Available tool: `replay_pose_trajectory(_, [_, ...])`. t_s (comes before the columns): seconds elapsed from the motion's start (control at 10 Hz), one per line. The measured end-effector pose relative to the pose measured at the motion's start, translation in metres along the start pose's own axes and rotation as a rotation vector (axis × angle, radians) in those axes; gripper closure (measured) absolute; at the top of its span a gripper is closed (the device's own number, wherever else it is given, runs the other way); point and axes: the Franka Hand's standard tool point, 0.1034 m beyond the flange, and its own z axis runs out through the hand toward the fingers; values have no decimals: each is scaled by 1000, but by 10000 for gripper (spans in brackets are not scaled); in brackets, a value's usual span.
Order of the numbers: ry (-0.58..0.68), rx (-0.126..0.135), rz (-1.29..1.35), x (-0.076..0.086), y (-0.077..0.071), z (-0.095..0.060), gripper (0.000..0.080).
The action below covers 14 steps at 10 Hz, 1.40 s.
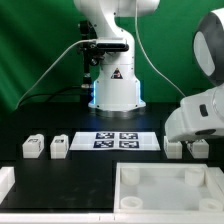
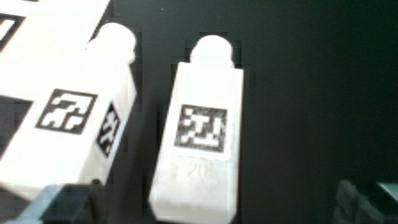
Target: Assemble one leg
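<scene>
My gripper should go to the white leg and take it by its plain end beyond the tag point(image 2: 192, 203), so that the leg's rounded tip stays free for assembly.
In the wrist view two white legs lie side by side on the black table, each with a square tag on its face. The nearer leg point(image 2: 201, 130) has its end between my open gripper point(image 2: 217, 205). The fingertips point(image 2: 63, 205) stand on either side of it, apart from it. The second leg point(image 2: 80, 110) lies just beside it. In the exterior view the arm is low at the exterior view's right, over two legs point(image 1: 175, 150); the gripper itself is hidden behind the wrist. Two more legs point(image 1: 33, 147) stand at the exterior view's left.
The marker board point(image 1: 118, 140) lies in the middle in front of the robot base. The large white square panel point(image 1: 170, 190) with raised rims lies at the front. Another white part point(image 1: 5, 180) shows at the front left edge.
</scene>
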Motion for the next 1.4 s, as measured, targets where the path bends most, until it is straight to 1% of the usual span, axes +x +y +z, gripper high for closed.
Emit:
replay_pose_trajectory(0.4, [-27,-9,-6,1,-2,22,150])
replay_pose_trajectory(0.5, [-28,-8,-6,1,-2,22,150])
replay_pose_trajectory(0.6, [-28,-8,-6,1,-2,22,180])
replay_pose_trajectory(0.7, [-28,-8,-6,1,-2,22,180])
replay_pose_trajectory(0.8, [-28,-8,-6,1,-2,22,360])
replay_pose_trajectory(0.9, [-28,-8,-6,1,-2,22,360])
replay_pose_trajectory(1.0, [-28,-8,-6,1,-2,22,512])
replay_pose_trajectory(1.4, [-28,-8,-6,1,-2,22,511])
